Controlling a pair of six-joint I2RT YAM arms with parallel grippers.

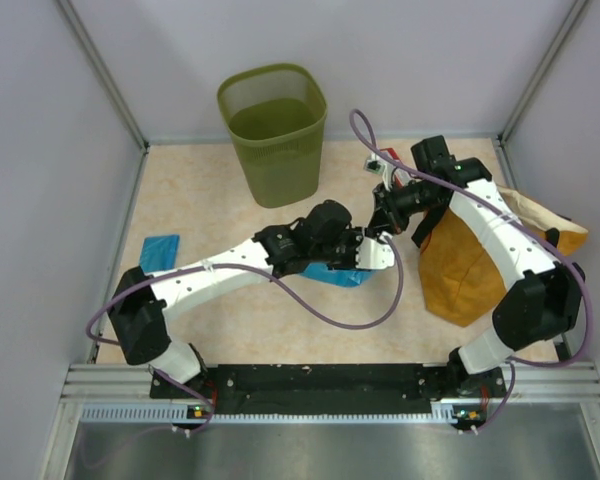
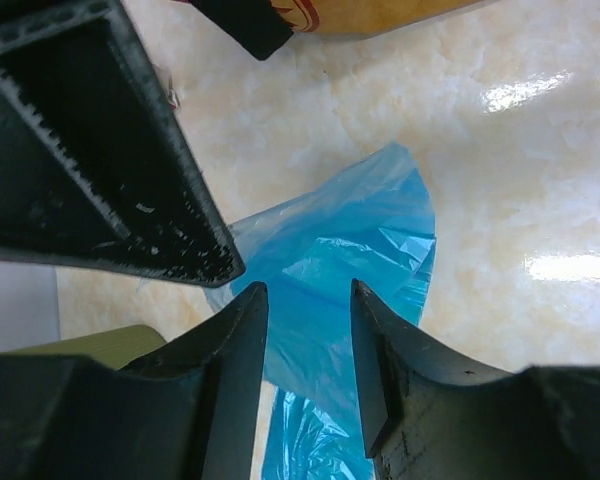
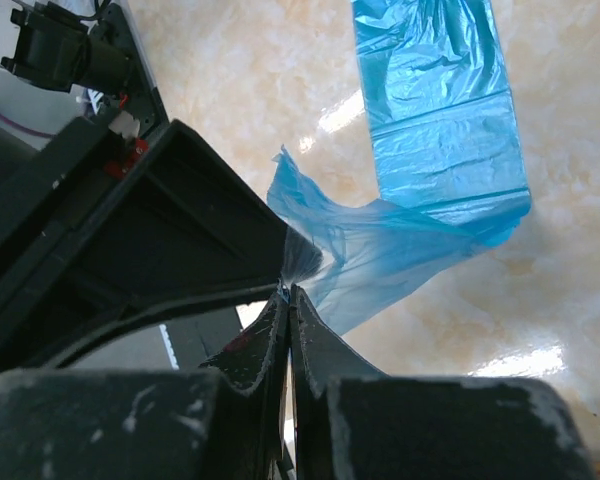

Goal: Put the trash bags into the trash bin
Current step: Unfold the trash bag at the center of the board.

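Note:
The light-blue trash bag needs to go into the trash bin, so my left gripper will next grab the bag by its raised film layer (image 2: 308,300).
A light-blue trash bag (image 1: 338,277) lies partly unfolded on the table in the middle. My right gripper (image 3: 288,290) is shut on a pinched edge of this bag (image 3: 440,100) and lifts the film into a stretched tent. My left gripper (image 2: 308,300) is open, with its fingers on either side of the raised blue film (image 2: 350,240). In the top view the two grippers meet, left (image 1: 378,248) and right (image 1: 385,222). A second bag, a small folded blue square (image 1: 160,250), lies at the left. The olive-green mesh trash bin (image 1: 272,130) stands at the back.
A mustard-orange sack (image 1: 470,260) with black handles lies at the right, under the right arm. Its edge shows at the top of the left wrist view (image 2: 380,12). A purple cable (image 1: 330,310) loops over the table in front of the bag. Grey walls enclose the table.

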